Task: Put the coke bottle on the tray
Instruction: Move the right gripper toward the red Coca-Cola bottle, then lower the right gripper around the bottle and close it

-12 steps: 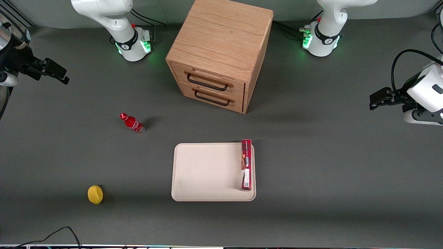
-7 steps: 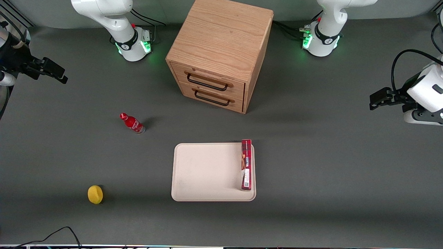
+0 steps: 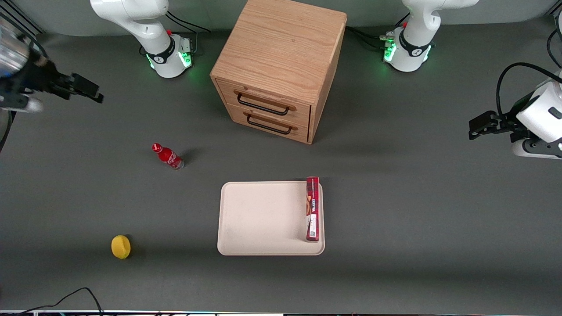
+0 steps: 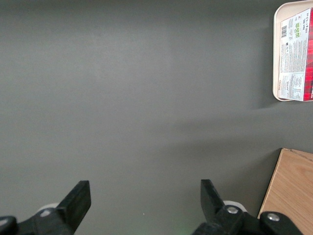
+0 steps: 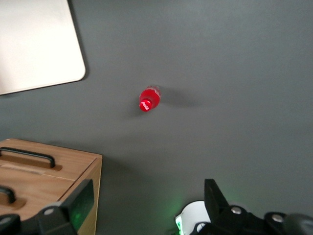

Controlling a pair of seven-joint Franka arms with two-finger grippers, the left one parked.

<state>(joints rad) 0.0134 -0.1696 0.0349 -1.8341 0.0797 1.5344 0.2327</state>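
Observation:
My right gripper grabs the coke bottle by its red end [image 3: 156,148] with the cap next, to place the bottle on the tray [image 3: 259,219].
The coke bottle [image 3: 167,156], small and red with a red cap, stands on the grey table toward the working arm's end; it also shows in the right wrist view [image 5: 149,99]. The cream-beige tray [image 3: 259,219] lies nearer the front camera, in front of the cabinet; its corner shows in the right wrist view [image 5: 39,44]. My right gripper [image 3: 88,91] hovers high near the working arm's end of the table, farther from the camera than the bottle and well apart from it. Its fingers [image 5: 80,203] stand wide apart with nothing between them.
A long flat red box [image 3: 312,209] lies on the tray's edge toward the parked arm. A wooden two-drawer cabinet [image 3: 281,66] stands at the middle back. A yellow lemon [image 3: 120,246] sits near the front. A black cable [image 3: 79,294] lies at the front edge.
My right gripper has moved a little toward the table's middle. The bottle, tray and box have not moved.

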